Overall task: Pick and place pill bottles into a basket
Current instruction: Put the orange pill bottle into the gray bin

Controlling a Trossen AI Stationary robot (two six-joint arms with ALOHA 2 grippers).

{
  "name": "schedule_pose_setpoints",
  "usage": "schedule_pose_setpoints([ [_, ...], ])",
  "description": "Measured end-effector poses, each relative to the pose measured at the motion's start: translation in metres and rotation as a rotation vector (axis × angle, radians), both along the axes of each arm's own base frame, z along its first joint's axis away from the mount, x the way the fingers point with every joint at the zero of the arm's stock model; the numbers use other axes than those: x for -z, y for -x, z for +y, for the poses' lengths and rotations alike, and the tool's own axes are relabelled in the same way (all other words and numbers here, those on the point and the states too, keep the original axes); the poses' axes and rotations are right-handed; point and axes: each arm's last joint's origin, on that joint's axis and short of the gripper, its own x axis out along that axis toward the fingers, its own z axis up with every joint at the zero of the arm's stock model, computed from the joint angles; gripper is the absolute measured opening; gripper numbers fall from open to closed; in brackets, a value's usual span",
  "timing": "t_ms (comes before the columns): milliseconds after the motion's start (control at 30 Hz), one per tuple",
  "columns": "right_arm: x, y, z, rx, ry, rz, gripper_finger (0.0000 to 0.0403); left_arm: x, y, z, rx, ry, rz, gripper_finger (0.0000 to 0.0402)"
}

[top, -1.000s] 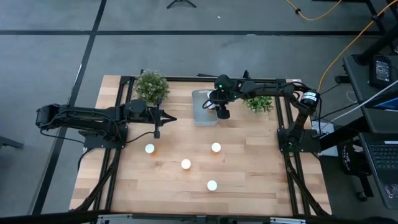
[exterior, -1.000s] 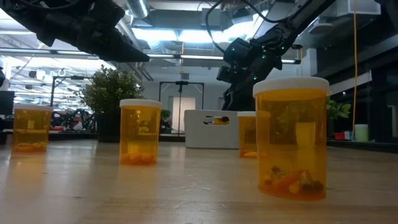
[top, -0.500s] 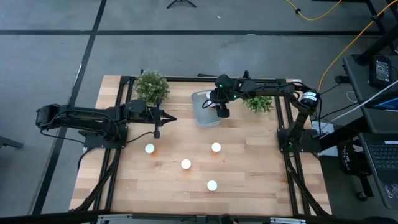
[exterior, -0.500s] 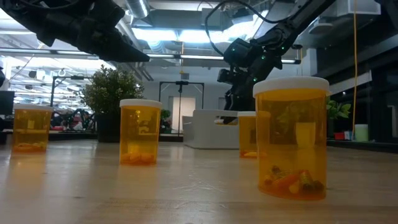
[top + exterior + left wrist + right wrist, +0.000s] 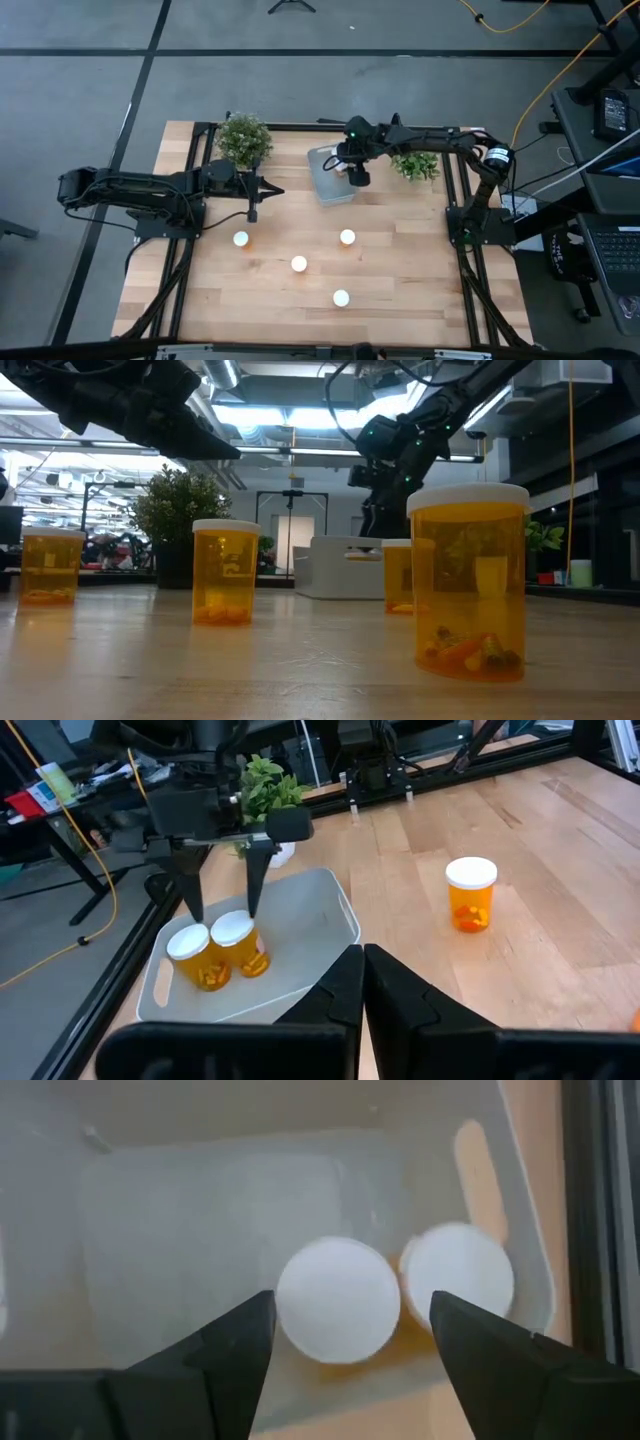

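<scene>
One pill bottle on the wood is closest to the basket (image 5: 322, 180). My right gripper needs to grab it next by its end with the cap (image 5: 347, 237) to fill the basket.
The basket (image 5: 322, 180), a pale tray, sits at the table's far middle with two pill bottles (image 5: 195, 957) (image 5: 241, 942) upright inside it. My right gripper (image 5: 222, 905) hangs open just above them. Its fingers point down on either side of one white cap (image 5: 338, 1310) without touching it. Several more orange bottles (image 5: 241, 238) (image 5: 298, 263) (image 5: 347, 237) (image 5: 341, 297) stand on the wood nearer the front. My left gripper (image 5: 252, 212) waits shut above the table's left part, with nothing between its fingers.
Two green potted plants (image 5: 243, 138) (image 5: 416, 165) stand either side of the basket at the far edge. Black frame rails (image 5: 190, 200) run along the table's left and right sides. Bare wood lies between the standing bottles and the basket.
My right gripper has risen a little above the basket. The basket has turned slightly on the table. My left arm has kept still.
</scene>
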Motion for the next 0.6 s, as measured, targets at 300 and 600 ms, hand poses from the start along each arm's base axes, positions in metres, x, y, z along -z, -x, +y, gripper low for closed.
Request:
schedule_pose_setpoints([
  [300, -0.028, -0.002, 0.005, -0.008, 0.001, 0.003, 0.0261, 0.0, 0.0, 0.0, 0.0, -0.001, 0.0, 0.0005],
  [600, -0.088, 0.024, 0.034, 0.022, 0.054, -0.132, 0.02, 0.0, 0.0, 0.0, 0.001, -0.003, 0.001, 0.0005],
])
